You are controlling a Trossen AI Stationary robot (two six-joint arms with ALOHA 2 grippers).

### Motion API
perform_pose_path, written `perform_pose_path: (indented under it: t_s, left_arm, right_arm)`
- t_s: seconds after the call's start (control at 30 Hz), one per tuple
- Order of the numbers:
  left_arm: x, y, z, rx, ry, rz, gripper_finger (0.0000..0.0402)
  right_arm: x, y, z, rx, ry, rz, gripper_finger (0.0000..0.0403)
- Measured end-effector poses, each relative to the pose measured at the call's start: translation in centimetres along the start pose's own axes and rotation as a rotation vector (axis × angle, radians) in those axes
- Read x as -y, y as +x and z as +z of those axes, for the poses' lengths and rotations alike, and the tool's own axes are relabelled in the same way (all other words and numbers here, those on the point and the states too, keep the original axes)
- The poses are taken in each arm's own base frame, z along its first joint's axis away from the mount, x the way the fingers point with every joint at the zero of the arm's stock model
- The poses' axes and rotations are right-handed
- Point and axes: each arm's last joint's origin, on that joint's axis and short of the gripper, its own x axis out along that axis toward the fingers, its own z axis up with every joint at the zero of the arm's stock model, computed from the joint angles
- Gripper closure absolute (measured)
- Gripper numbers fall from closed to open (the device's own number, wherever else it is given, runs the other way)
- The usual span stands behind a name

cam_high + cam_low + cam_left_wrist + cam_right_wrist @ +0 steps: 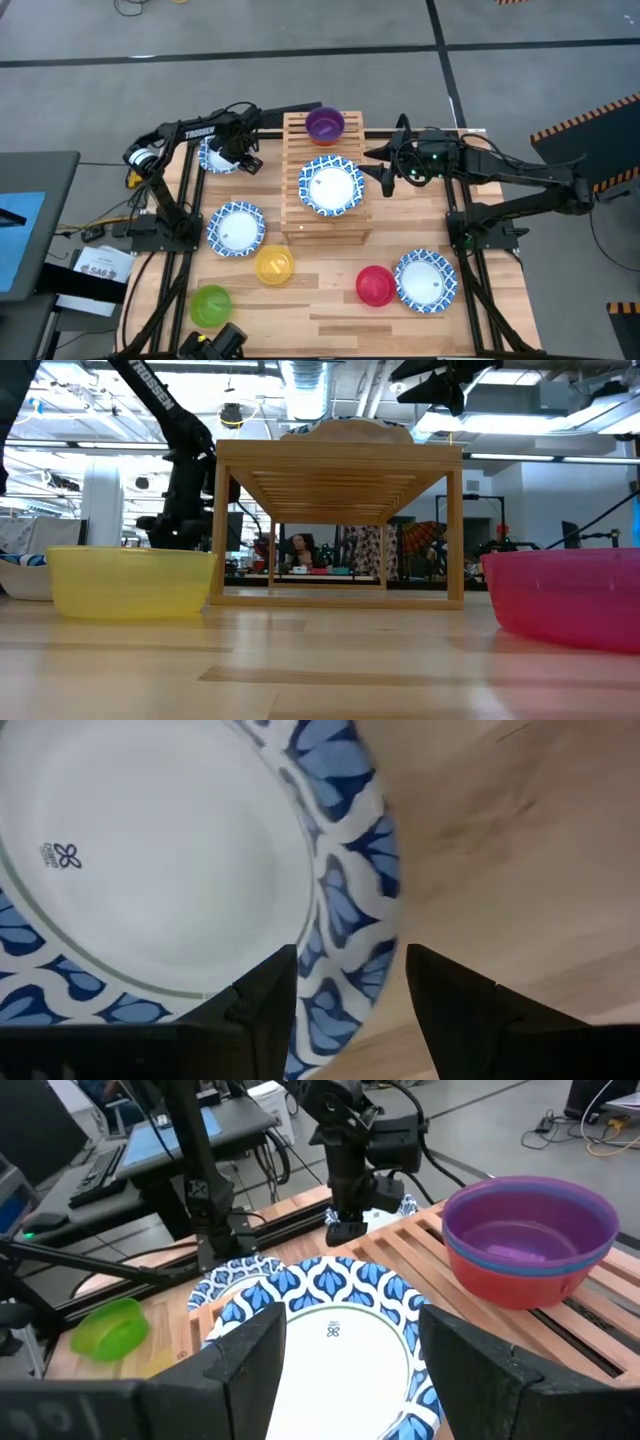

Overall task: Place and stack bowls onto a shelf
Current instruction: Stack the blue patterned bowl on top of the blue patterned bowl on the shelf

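Observation:
Both fingers reach down around the white bowl's blue patterned rim (345,910), low over the table, so it is time for my left gripper to close. Closing now would catch the bowl.
A white bowl with a blue patterned rim (218,156) rests on the table at the far left. My left gripper (243,158) hangs over its right rim, open. In the left wrist view (352,952) one finger is over the bowl's inside and the other over the bare wood, with the rim (345,910) between them. A second blue-rimmed bowl (331,186) sits on the slatted wooden shelf (295,225). A stack of small bowls, purple on top (325,124), stands at the shelf's far end. My right gripper (385,172) hovers open at the shelf's right side (350,1320).
On the table nearer me are another blue-rimmed bowl (236,228), a yellow bowl (274,265), a green bowl (210,305), a pink bowl (375,285) and one more blue-rimmed bowl (425,280). The shelf's near end is bare slats.

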Motion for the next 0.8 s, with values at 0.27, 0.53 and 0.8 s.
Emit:
perform_pose_path:
  t_s: [0.27,0.53,0.8]
  left_arm:
    - [0.1,0.4,0.1,-0.015,0.031,0.018,0.0296]
    - [0.1,-2.6,-1.3,0.027,0.047,-0.002,0.0396]
    - [1.2,-11.1,-6.2,0.312,0.14,-0.027,0.0401]
  right_arm:
    - [0.0,0.0,0.0,0.0,0.0,-0.001,0.0148]
    - [0.0,0.0,0.0,0.001,0.0,-0.005,0.0148]
    - [0.1,0.0,0.0,0.004,0.002,-0.013,0.0148]
